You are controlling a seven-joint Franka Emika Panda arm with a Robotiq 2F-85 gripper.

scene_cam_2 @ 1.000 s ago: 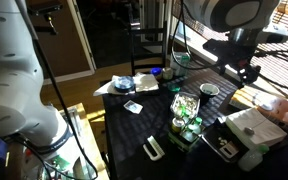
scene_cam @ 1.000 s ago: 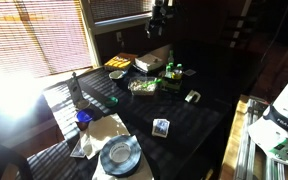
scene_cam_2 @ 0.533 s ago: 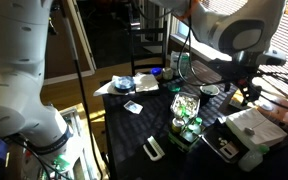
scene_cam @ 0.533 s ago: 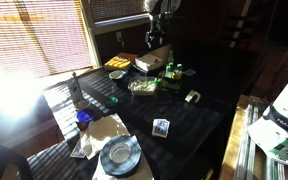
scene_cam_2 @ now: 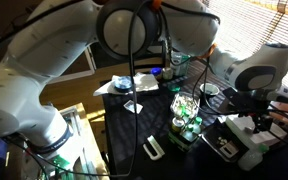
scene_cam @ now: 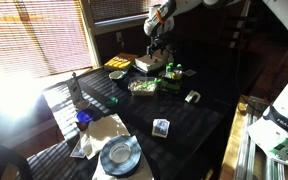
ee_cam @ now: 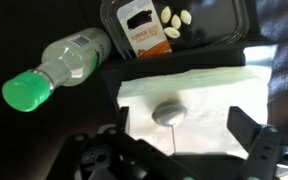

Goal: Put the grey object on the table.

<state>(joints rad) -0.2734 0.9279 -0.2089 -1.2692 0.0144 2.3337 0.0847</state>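
Observation:
The grey object [ee_cam: 169, 113] sits on the pale slab below the open fingers, so it is too early to close on it. My gripper should lower first.
The grey object [scene_cam: 152, 63] is a small round thing on a pale flat slab at the far side of the dark table [scene_cam: 196, 128]. In the wrist view the slab fills the middle and has the round grey object on top; the slab seems to rest on something black. It also shows in an exterior view [scene_cam_2: 246, 124]. My gripper [scene_cam: 156, 47] hangs just above the slab. In the wrist view the gripper [ee_cam: 179, 135] is open, its fingers on either side of the slab, holding nothing. In an exterior view the gripper shows above the slab [scene_cam_2: 256, 105].
A green-capped bottle [ee_cam: 59, 65] and a black tray with an orange carton [ee_cam: 144, 27] lie beside the slab. A food tray [scene_cam: 142, 86], a small carton [scene_cam: 161, 127], a round ringed dish [scene_cam: 119, 155] and a pale wooden bench [scene_cam: 246, 140] are also there.
My arm has come down and forward. The gripper was high above the far table edge and now sits just over the grey object. Nothing on the table has moved.

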